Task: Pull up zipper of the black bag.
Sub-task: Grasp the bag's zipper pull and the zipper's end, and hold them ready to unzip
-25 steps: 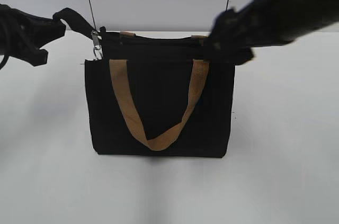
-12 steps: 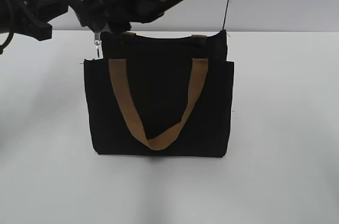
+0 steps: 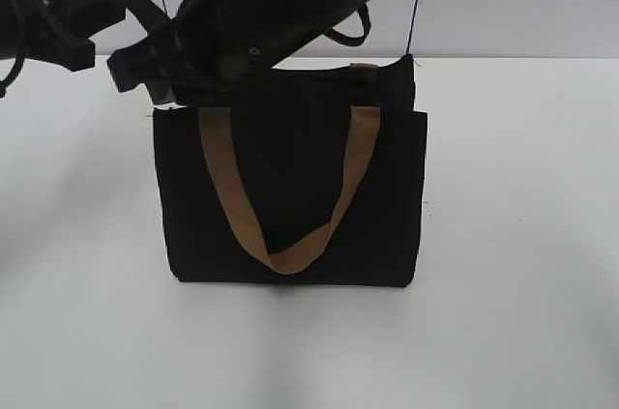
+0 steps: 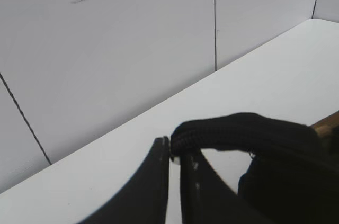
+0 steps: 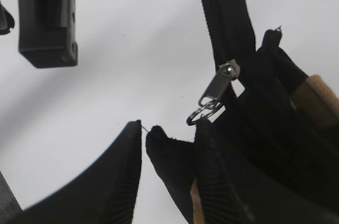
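Observation:
My right gripper should grip the slider by its grey metal pull tab (image 5: 216, 89) next. Then it needs to pull the zipper (image 5: 216, 23) closed.
The black bag (image 3: 290, 187) stands upright on the white table with a tan handle (image 3: 285, 256) hanging down its front. My left gripper (image 4: 170, 152) is shut on the black fabric tail (image 4: 233, 131) at the bag's left end and holds it up and to the left (image 3: 108, 11). My right arm reaches across the bag top to its left corner (image 3: 145, 80). My right gripper (image 5: 169, 128) is part open, with a black bag corner between its fingers. The zipper track (image 5: 220, 17) runs past it. Its grey metal pull tab (image 5: 216, 89) hangs just above the right fingertip, not gripped.
The white table (image 3: 522, 235) spreads around the bag, with a pale panelled wall (image 4: 106, 49) behind it. A black block of the other arm (image 5: 47, 17) shows at the top left of the right wrist view.
My right arm has swept from the bag's right end across the top to its left corner, and now hides the pull tab in the exterior view. My left gripper has kept its hold.

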